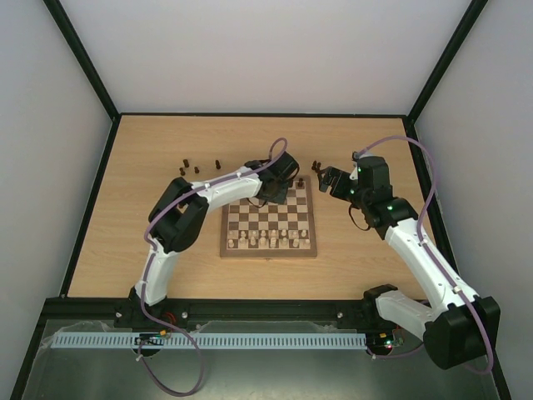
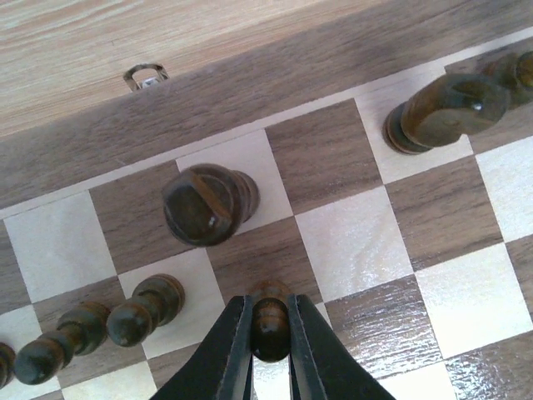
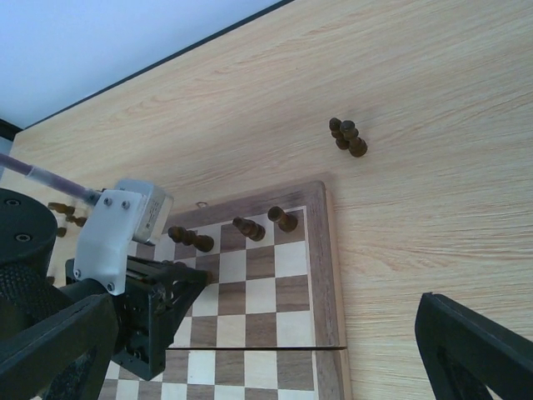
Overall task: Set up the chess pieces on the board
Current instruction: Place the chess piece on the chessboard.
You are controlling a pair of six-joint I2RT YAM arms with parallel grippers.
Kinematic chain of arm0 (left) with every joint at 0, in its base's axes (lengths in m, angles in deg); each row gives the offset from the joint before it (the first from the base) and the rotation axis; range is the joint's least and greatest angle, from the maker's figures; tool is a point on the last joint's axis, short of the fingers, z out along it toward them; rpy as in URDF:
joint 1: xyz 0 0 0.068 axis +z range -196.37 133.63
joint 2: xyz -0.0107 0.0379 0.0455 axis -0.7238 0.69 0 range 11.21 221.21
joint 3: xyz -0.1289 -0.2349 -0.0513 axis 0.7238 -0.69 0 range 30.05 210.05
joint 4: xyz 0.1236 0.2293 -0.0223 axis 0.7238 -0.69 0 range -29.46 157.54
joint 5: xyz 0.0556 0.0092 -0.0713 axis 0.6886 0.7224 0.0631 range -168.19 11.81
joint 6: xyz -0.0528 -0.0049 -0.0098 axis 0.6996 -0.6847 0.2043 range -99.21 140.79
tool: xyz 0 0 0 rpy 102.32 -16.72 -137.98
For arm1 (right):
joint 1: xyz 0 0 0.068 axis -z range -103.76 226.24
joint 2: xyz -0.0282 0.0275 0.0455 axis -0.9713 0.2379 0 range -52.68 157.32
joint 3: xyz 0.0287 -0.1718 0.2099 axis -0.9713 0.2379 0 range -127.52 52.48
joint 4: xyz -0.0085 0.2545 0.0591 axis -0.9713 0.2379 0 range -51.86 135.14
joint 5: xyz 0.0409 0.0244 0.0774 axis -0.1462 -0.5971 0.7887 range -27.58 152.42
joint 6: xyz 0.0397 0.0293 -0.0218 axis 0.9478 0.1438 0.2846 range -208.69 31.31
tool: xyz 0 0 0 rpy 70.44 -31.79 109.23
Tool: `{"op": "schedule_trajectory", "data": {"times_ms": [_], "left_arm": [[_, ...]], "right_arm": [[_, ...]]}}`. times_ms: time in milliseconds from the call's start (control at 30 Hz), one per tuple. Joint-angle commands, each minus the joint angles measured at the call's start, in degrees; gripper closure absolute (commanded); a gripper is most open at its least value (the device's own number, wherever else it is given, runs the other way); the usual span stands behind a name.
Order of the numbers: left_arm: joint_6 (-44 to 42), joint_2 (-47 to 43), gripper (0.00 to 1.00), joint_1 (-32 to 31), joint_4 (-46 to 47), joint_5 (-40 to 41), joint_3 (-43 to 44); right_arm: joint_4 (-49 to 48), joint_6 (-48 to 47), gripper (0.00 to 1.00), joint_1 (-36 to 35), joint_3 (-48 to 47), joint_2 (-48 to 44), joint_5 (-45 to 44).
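The pawn is upright at the second-row square and would stand clear of the king (image 2: pixel 208 204), so it is time for my left gripper to open and release it.
The board (image 1: pixel 310 250) lies mid-table. Pale pieces fill its near rows. In the left wrist view my left gripper (image 2: pixel 271 315) is shut on a small dark pawn (image 2: pixel 271 327), upright on or just above a second-row square of the board (image 2: pixel 350 242). A dark bishop (image 2: pixel 208 204), a second dark piece (image 2: pixel 441 112) and leaning pawns (image 2: pixel 141 308) stand close by. My right gripper (image 1: pixel 325 179) is open and empty above the board's far right corner. The right wrist view shows the board (image 3: pixel 325 283), dark back-row pieces (image 3: pixel 250 227) and my left gripper (image 3: pixel 187 283).
Several loose dark pieces stand on the table left of the board (image 1: pixel 200 167). A small cluster stands beyond the far right corner (image 1: pixel 316 164), also in the right wrist view (image 3: pixel 348 137). Black frame rails edge the table.
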Motion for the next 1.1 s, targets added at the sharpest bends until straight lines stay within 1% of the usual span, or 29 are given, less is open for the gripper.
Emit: {"op": "schedule_trajectory", "data": {"times_ms": [0,400,567,967,1067], "left_arm": [[-0.7,1.5,0.94,0.7,-0.4,1.2,1.8],[-1.1,2.5,0.91,0.8,0.5,1.5,2.1],[-1.0,1.9,0.86,0.8,0.2,2.1,2.0],[-1.0,-3.1,0.70,0.0,0.0,2.1,1.2],[-0.9,-4.2,0.69,-0.4,-0.3,2.2,1.3]], "right_arm": [[0.6,0.2,0.01,0.2,0.5,0.4,0.7],[0.2,0.2,0.01,0.2,0.6,0.9,1.9],[0.2,0.2,0.01,0.2,0.6,1.0,2.4],[-0.1,0.2,0.01,0.2,0.6,1.2,3.5],[0.0,0.2,0.01,0.2,0.6,1.2,3.7]]}}
